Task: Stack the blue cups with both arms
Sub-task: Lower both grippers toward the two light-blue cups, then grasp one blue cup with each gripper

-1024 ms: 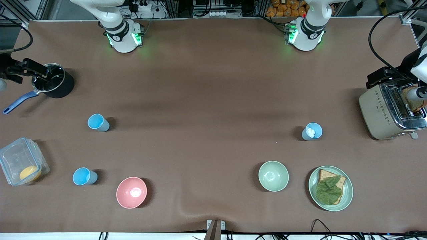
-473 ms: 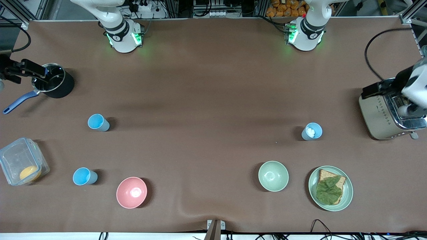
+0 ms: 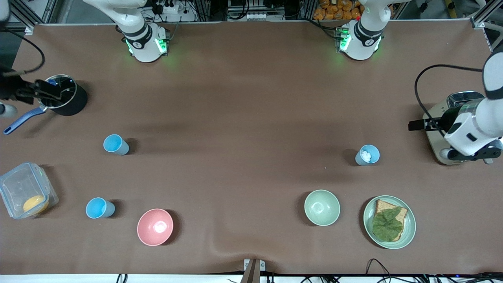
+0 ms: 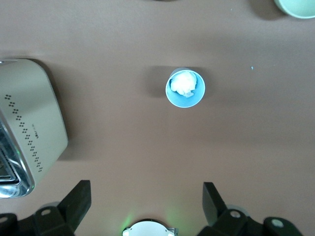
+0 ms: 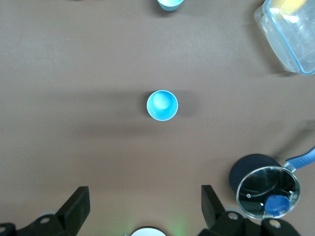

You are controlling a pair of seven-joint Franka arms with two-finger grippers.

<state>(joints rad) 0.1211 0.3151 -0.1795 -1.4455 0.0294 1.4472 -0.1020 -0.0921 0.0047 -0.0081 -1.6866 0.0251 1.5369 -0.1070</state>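
My right gripper grabs the blue cup beside the black pot by its rim (image 3: 112, 135) (image 5: 162, 91) next, to stack the blue cups.
Three blue cups stand upright and apart. One (image 3: 368, 155) holds a white lump and stands beside the toaster; it also shows in the left wrist view (image 4: 185, 88). Two are toward the right arm's end: one (image 3: 115, 144) and one (image 3: 99, 208) nearer the camera. The right wrist view shows the first (image 5: 162, 105) in full and the second (image 5: 170, 4) cut by the frame's edge. My left gripper (image 3: 471, 153) (image 4: 145, 199) hangs open and empty, high over the toaster. My right gripper (image 3: 10, 96) (image 5: 143, 204) hangs open and empty, high beside the black pot.
A toaster (image 3: 440, 141) and a black pot (image 3: 65, 100) with a blue handle stand at the table's two ends. A clear box (image 3: 25, 192), a pink bowl (image 3: 155, 226), a pale green bowl (image 3: 322, 207) and a plate (image 3: 408, 230) with bread and lettuce lie nearer the camera.
The left arm's hand has come lower over the toaster. The right hand has shifted slightly by the pot. The cups have not moved.
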